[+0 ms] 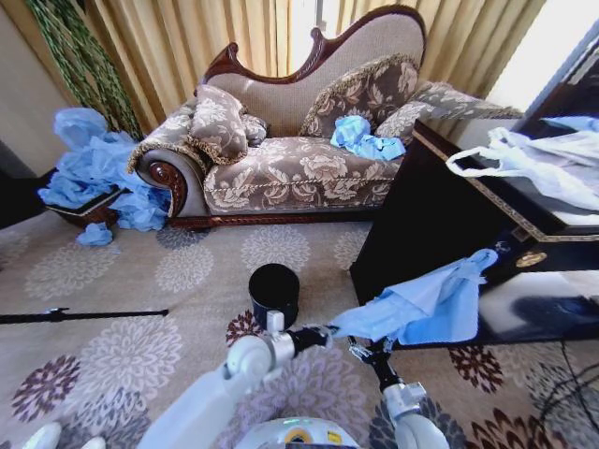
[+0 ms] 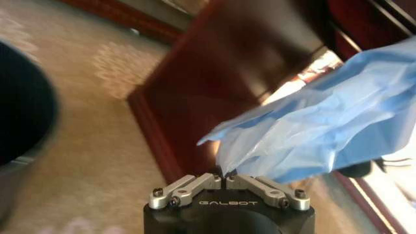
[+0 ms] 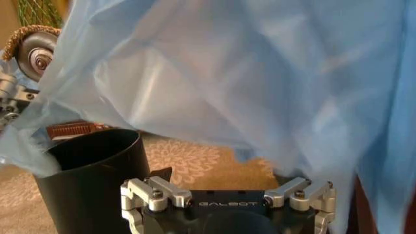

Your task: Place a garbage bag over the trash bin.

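Note:
Next, the right gripper grabs the bag by its loose lower edge (image 1: pixel 376 338), since the bag's thin film (image 1: pixel 412 304) hangs slack with its hem dangling above the open fingers.
The trash bin (image 1: pixel 274 290) is a small black cylinder standing open on the patterned carpet in front of the sofa. The light blue garbage bag (image 1: pixel 426 304) stretches from just right of the bin up toward the dark cabinet. My left gripper (image 1: pixel 328 334) is shut on the bag's lower corner, its fingers (image 2: pixel 215 179) pinched together on the film (image 2: pixel 312 131). My right gripper (image 1: pixel 371 352) sits under the bag, beside the left one, open. In the right wrist view the bag (image 3: pixel 247 83) hangs above the spread fingers (image 3: pixel 153 191), with the bin (image 3: pixel 97 180) close beside them.
A floral sofa (image 1: pixel 299 173) with loose blue bags (image 1: pixel 363 138) lines the back. A heap of blue bags (image 1: pixel 98 173) lies at the left. The dark cabinet (image 1: pixel 440 210) on the right carries a white handled bag (image 1: pixel 533 164). A black rod (image 1: pixel 84 315) lies on the carpet.

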You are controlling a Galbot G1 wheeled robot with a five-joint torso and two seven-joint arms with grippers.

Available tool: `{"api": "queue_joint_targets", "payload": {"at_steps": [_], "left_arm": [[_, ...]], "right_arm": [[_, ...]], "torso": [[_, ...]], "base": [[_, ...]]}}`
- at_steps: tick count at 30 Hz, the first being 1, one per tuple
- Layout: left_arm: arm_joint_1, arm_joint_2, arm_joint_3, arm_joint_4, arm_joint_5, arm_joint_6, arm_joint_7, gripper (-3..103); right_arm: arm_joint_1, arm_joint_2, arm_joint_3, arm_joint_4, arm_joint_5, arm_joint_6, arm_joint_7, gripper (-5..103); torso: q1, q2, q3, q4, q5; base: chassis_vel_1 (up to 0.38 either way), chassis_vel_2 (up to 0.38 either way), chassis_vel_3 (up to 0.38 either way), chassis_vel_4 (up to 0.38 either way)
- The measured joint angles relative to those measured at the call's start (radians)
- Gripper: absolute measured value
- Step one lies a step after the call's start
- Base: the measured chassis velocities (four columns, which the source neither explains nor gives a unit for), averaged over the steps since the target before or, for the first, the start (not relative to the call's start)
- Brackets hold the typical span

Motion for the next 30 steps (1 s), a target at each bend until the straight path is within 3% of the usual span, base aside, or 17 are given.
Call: {"api": "queue_joint_targets", "payload": {"at_steps": [13, 21, 30], "left_arm": [[-0.095, 0.067, -0.086, 0.046, -0.098, 0.034, -0.022, 0], [-0.151, 0.187, -0.133, 0.070, -0.158, 0.039, -0.001, 0], [-0.254, 0.257, -0.152, 0.058, -0.234, 0.016, 0.014, 0]], "right_arm": [[0.005, -0.014, 0.001, -0.006, -0.010, 0.025, -0.018, 100], [-0.004, -0.009, 0.003, -0.012, -0.010, 0.034, -0.044, 100], [-0.037, -0.009, 0.000, 0.023, -0.037, 0.071, -0.066, 100]], "torso": [[0.000, 0.000, 0.000, -0.0002, 0.0000], [0.000, 0.000, 0.000, 0.0001, -0.0001], [0.000, 0.000, 0.000, -0.0001, 0.0000]], "base": [[0.000, 0.000, 0.000, 0.000], [0.000, 0.000, 0.000, 0.000], [0.000, 0.000, 0.000, 0.000]]}}
